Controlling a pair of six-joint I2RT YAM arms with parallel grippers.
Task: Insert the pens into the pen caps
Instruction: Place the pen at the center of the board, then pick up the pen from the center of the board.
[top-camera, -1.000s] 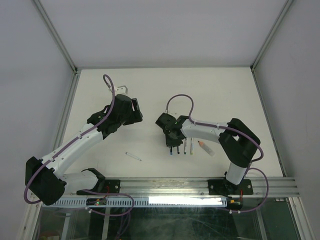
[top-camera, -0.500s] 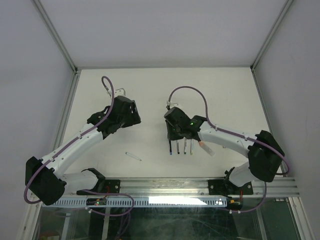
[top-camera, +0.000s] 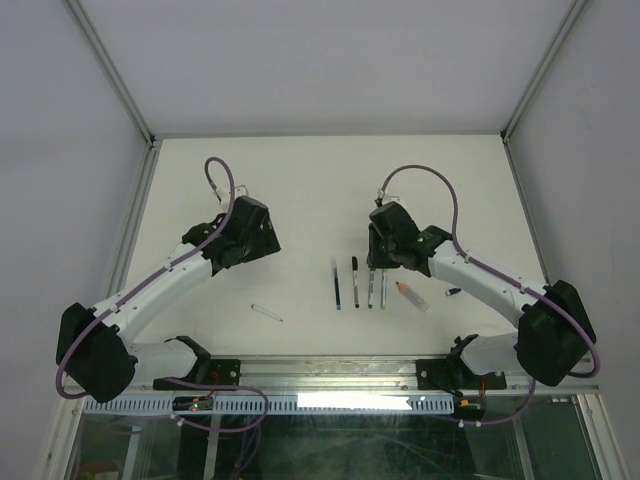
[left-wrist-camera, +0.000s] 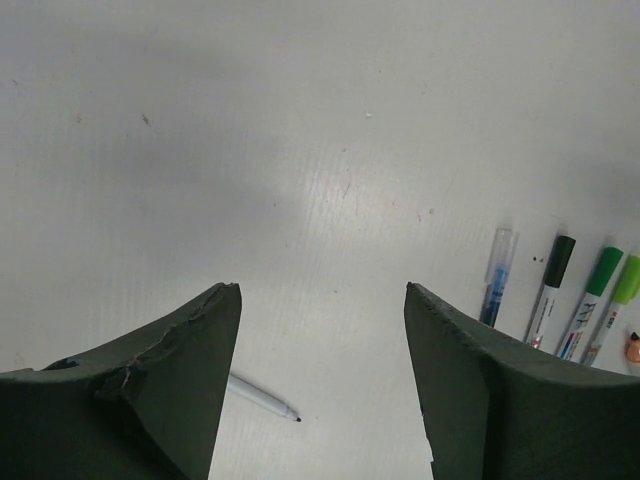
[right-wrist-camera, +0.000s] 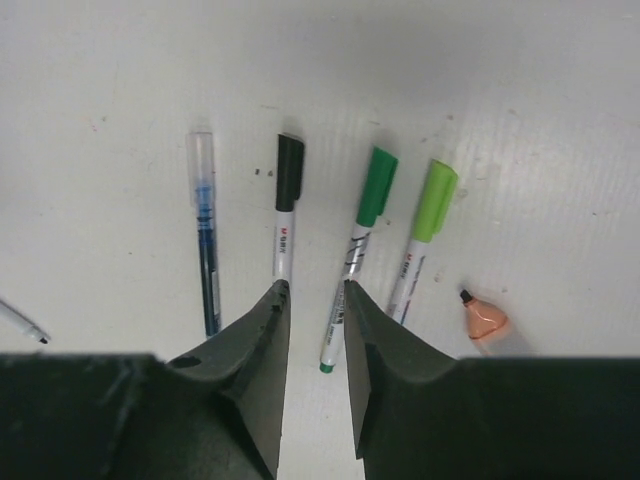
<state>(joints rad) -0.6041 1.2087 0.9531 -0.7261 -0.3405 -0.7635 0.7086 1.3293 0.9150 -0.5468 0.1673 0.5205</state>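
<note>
The thicker pen's pale body should stay free so that I can hand the pen over to my left gripper. My right gripper should grab the pen near its orange tip (top-camera: 404, 289) (right-wrist-camera: 488, 323) next.
Several pens lie side by side: a blue pen (right-wrist-camera: 205, 240) under a clear cap, a pen with a black cap (right-wrist-camera: 289, 172), one with a dark green cap (right-wrist-camera: 377, 186), and one with a light green cap (right-wrist-camera: 436, 199). Beside them shows the orange tip (right-wrist-camera: 484, 320) of a thicker pen. My right gripper (right-wrist-camera: 315, 290) hovers just above this row (top-camera: 358, 284), jaws a narrow gap apart with nothing between them. An uncapped white pen (left-wrist-camera: 262, 398) lies alone on the table below my left gripper (left-wrist-camera: 322, 290), which is partly open and empty.
A small dark blue piece (top-camera: 453, 292) lies on the table right of the pen row. The white table (top-camera: 300, 180) is bounded by metal frame rails and grey walls. The lone pen (top-camera: 267, 312) sits between the two arms near the front edge.
My right gripper has pulled back from over the pen row, toward the far right, uncovering the blue and black-capped pens; its jaws parted slightly. The left gripper shifted only a little.
</note>
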